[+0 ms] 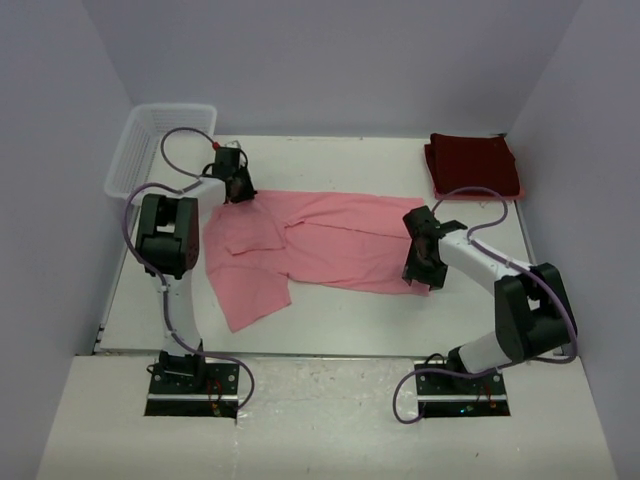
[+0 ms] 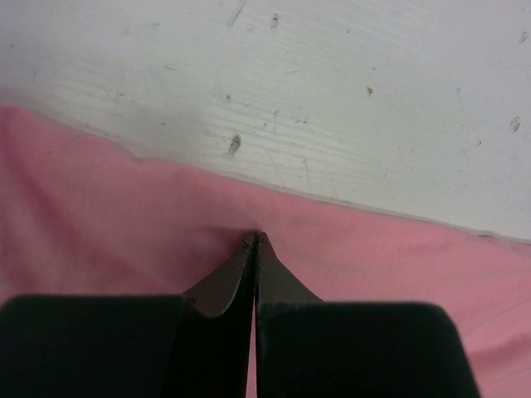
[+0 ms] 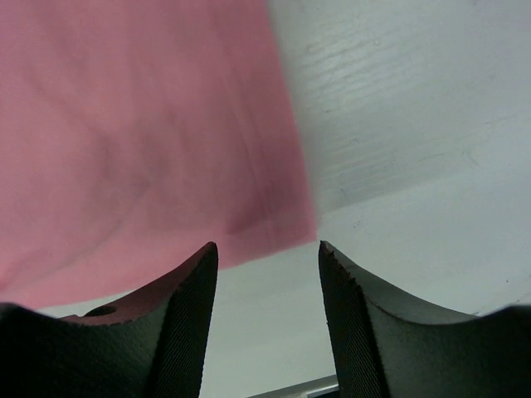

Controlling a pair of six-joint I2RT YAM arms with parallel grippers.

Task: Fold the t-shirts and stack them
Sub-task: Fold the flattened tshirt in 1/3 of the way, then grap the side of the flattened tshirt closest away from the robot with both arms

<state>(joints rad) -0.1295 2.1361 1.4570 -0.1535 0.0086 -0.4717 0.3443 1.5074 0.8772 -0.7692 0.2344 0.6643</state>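
The right gripper grabs the near corner of the light pink t-shirt next, to fold the shirt's near edge over toward the far edge.
The light pink t-shirt point(image 1: 330, 245) lies spread out in the middle of the table, with one part folded over at its left. The dark maroon t-shirt point(image 1: 473, 165) lies folded at the back right. My left gripper point(image 1: 238, 185) is at the pink shirt's far left edge. In the left wrist view it point(image 2: 255, 238) is shut, its tips pinching the pink cloth point(image 2: 99, 224) just inside the hem. My right gripper point(image 1: 425, 262) is at the shirt's near right corner. In the right wrist view it point(image 3: 268, 249) is open and empty, with the shirt's corner point(image 3: 282, 224) just beyond the tips.
A white lattice basket point(image 1: 160, 145) stands at the back left corner. Grey walls close in the table on the left, back and right. Bare white tabletop point(image 1: 350, 320) lies between the pink shirt and the near edge.
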